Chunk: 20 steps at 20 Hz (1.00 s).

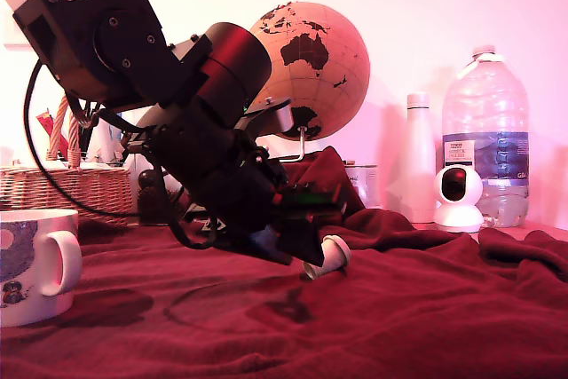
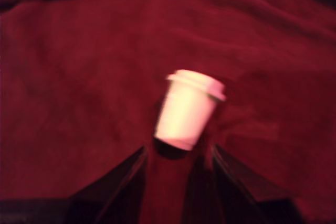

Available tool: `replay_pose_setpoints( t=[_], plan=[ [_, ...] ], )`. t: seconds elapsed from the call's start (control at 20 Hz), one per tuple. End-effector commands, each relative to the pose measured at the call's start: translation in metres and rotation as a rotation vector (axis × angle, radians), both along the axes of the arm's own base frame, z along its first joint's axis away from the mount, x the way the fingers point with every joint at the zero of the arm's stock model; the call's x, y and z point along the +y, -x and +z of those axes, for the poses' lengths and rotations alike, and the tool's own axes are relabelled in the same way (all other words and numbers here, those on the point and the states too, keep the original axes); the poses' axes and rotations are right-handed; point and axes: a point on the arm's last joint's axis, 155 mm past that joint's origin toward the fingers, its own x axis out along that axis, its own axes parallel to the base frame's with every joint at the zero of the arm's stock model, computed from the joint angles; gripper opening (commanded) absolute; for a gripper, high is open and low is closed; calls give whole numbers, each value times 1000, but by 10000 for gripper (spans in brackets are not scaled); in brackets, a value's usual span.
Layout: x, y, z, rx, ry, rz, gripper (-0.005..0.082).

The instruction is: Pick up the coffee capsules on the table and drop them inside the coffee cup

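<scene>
My gripper grabs the coffee capsule by its tapered body below the capsule's rim next, to drop the capsule inside the cup.
One small coffee capsule, cream and tapered with a wider rim, lies tilted on the dark red cloth of the table; the wrist picture is blurred. My gripper is open, and its two dark fingers stand either side of the coffee capsule's narrow end with a small gap on each side. In the exterior view the arm leans down to the coffee capsule mid-table, with the gripper right against it. The coffee cup, a white mug with dark prints, stands at the exterior view's left edge.
A wicker basket stands behind the cup. At the back are a globe, a white bottle, a large water bottle and a small white camera. The cloth bunches into folds behind the coffee capsule.
</scene>
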Motion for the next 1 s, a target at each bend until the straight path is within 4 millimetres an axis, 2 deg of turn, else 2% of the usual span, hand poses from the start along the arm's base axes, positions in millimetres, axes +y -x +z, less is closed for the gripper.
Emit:
replay_pose_setpoints(
  t=[0.0, 0.15, 0.35, 0.6, 0.95],
  plan=[
    [-1, 5, 2, -27, -17, -47, 341],
    [-12, 3, 15, -110, -8, -134, 344],
    [-11, 0, 16, -121, -1, -180, 393],
    [0, -15, 24, -150, 27, -194, 433],
    [-9, -9, 6, -118, 56, -246, 451]
  ],
)
